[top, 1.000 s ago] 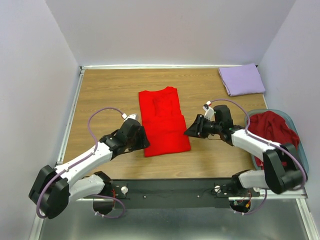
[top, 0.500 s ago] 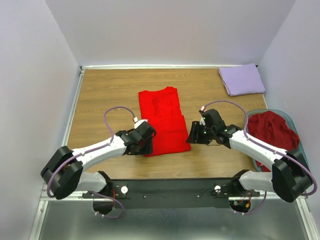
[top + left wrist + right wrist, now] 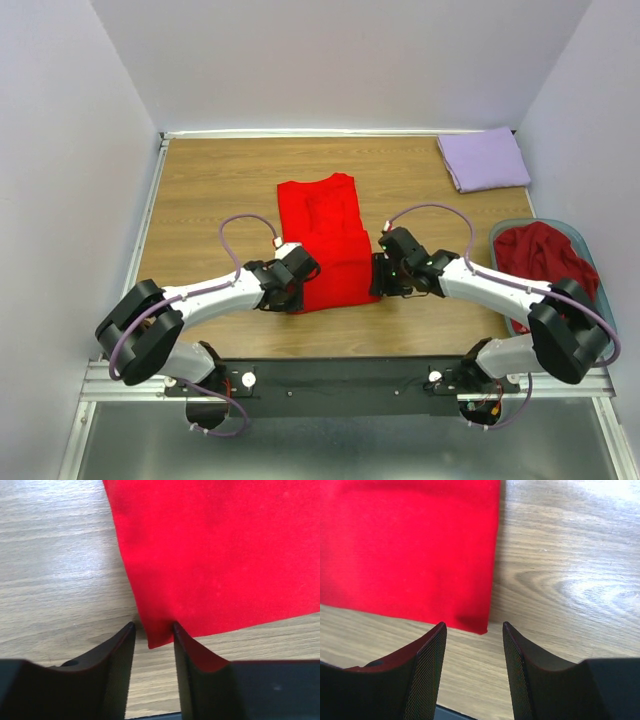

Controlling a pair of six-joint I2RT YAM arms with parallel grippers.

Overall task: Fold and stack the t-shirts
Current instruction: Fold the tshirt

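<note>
My right gripper should next grab the red t-shirt's near corner (image 3: 376, 299) (image 3: 479, 626) on the basket side. Then it can fold the red t-shirt's near edge away over itself.
A bright red t-shirt (image 3: 325, 240) lies partly folded on the middle of the wooden table. My left gripper (image 3: 298, 285) is open at its near left corner, which sits between the fingers in the left wrist view (image 3: 155, 630). My right gripper (image 3: 378, 278) is open at the near right corner, which lies just ahead of the gap in the right wrist view (image 3: 475, 622). A folded pale lavender t-shirt (image 3: 484, 158) lies at the back right. A maroon t-shirt (image 3: 540, 257) is bunched in the basket (image 3: 585, 242).
The teal-blue plastic basket stands at the right edge, beside my right arm. Pale grey-white walls enclose the table on three sides. Bare wood (image 3: 215, 190) lies left of the red shirt.
Both grippers have moved inward to the red shirt's near corners, the left from the left side, the right from the right. The shirt has not moved.
</note>
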